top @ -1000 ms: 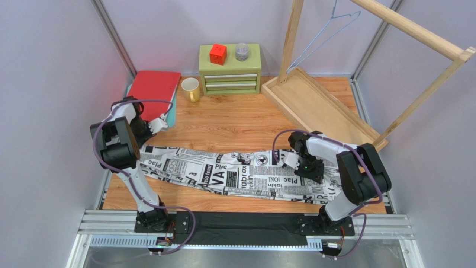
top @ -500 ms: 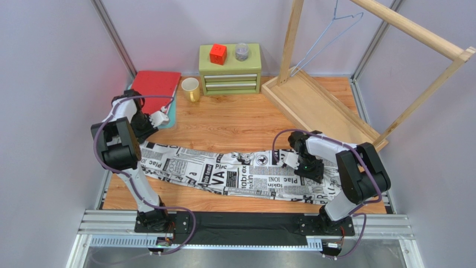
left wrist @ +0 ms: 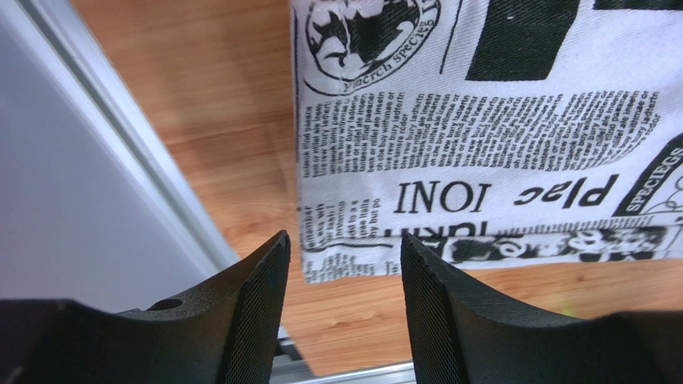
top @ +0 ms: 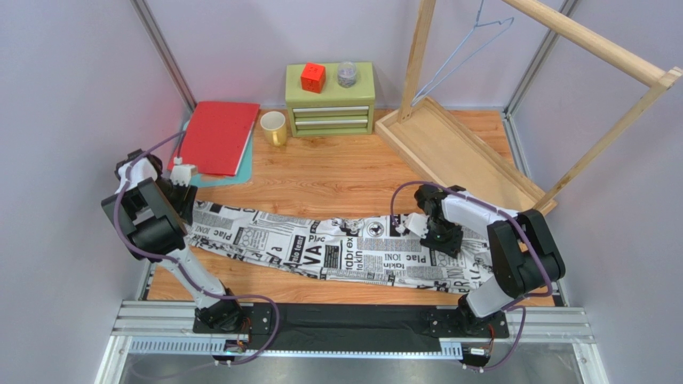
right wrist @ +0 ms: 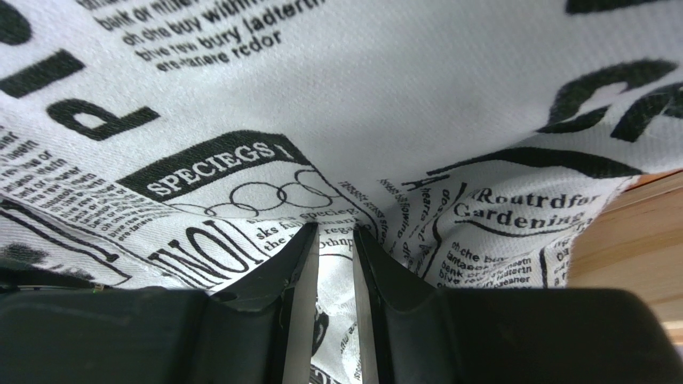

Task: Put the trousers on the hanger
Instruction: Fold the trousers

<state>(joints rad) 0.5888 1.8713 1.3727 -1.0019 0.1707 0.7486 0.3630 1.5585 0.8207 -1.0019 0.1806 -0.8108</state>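
My left gripper pinches the trousers' hem end near its corner (top: 193, 239) next, so that end folds over the rest of the trousers for the hanger (top: 479, 22).
The trousers (top: 321, 248), white cloth with black newspaper print, lie stretched flat across the table from left to right. My left gripper (top: 182, 173) hovers at their left end. In the left wrist view it (left wrist: 341, 250) stands open, with the hem corner (left wrist: 345, 256) below and beyond the tips and nothing between the fingers. My right gripper (top: 417, 225) sits on the right part of the trousers. In the right wrist view it (right wrist: 335, 236) is shut on a pinched fold of cloth (right wrist: 337, 272). The hanger (top: 479, 22), thin pale blue wire, hangs from the wooden rack at the back right.
The wooden rack (top: 593, 48) and its tray base (top: 457, 152) fill the back right. A green drawer chest (top: 329, 104) carries a red cube (top: 313, 77) and a jar (top: 346, 74). A yellow mug (top: 273, 126) and a red folder (top: 212, 136) lie back left.
My left gripper has opened and swung left, away from the red folder toward the table's left edge. The trousers' left end now lies free. The right gripper has shifted slightly.
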